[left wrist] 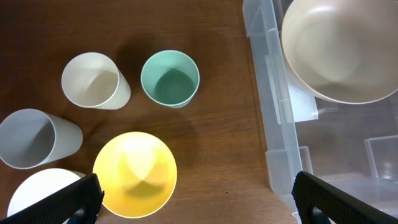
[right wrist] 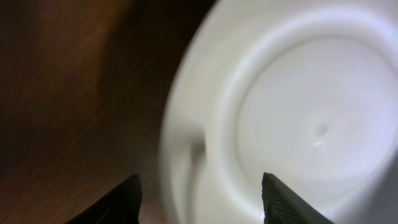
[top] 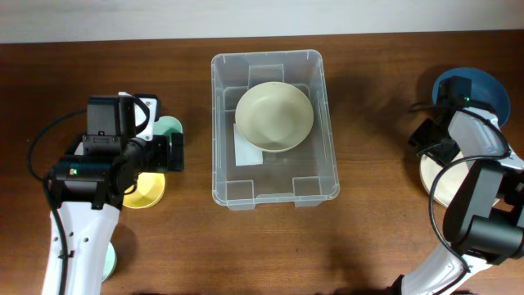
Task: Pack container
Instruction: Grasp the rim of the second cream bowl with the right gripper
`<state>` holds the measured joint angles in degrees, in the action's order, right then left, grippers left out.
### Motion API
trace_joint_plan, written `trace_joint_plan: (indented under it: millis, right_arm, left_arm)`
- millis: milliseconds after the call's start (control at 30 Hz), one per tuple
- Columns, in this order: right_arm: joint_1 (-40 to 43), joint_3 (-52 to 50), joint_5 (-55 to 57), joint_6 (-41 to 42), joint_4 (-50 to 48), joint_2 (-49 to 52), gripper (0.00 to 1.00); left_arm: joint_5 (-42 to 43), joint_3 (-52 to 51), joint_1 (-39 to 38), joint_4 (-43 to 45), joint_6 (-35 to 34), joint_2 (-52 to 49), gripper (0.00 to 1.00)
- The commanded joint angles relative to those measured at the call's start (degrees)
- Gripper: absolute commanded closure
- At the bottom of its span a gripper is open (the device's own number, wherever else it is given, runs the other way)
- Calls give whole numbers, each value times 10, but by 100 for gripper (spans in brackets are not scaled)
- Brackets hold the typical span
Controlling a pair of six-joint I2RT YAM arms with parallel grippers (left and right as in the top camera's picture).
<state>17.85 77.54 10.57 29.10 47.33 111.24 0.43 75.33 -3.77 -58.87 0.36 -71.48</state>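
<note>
I should next use my right gripper to grab the white bowl by its rim (top: pixel 426 165) (right wrist: pixel 183 177), so its bottom stays free to nest into the container's cream bowl.
The container (top: pixel 273 56) is a large clear plastic bin at the table's middle, with a cream bowl (top: pixel 274 115) lying in it over a white label. Both also show in the left wrist view, the container wall (left wrist: pixel 273 112) and the bowl (left wrist: pixel 342 50). My left gripper (left wrist: pixel 199 202) is open and empty, above bare wood between a yellow bowl (left wrist: pixel 135 174) and the container. In the overhead view it (top: pixel 175 152) is left of the bin. My right gripper (right wrist: pixel 202 193) is open, its fingers either side of the rim of a white bowl (right wrist: pixel 292 124), close and blurred.
A white cup (left wrist: pixel 93 81), a green cup (left wrist: pixel 170 78), a grey cup (left wrist: pixel 31 138) and another white bowl (left wrist: pixel 37 190) stand left of the container. A blue bowl (top: pixel 483 86) sits at the far right, behind the white bowl (top: pixel 434 176).
</note>
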Motion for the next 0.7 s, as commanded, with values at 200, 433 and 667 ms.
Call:
trace_joint_plan:
  millis: [200,433,667]
  right_arm:
    - [2,-68,34,19,-68,-1,44]
    - [2,-82,34,19,-78,-1,75]
    - [2,-82,34,19,-80,-1,96]
  left_arm:
    - [-2,10,2,1,-2,0,0]
    - [-2,10,2,2,-2,0,0]
    - [-2,10,2,2,-2,0,0]
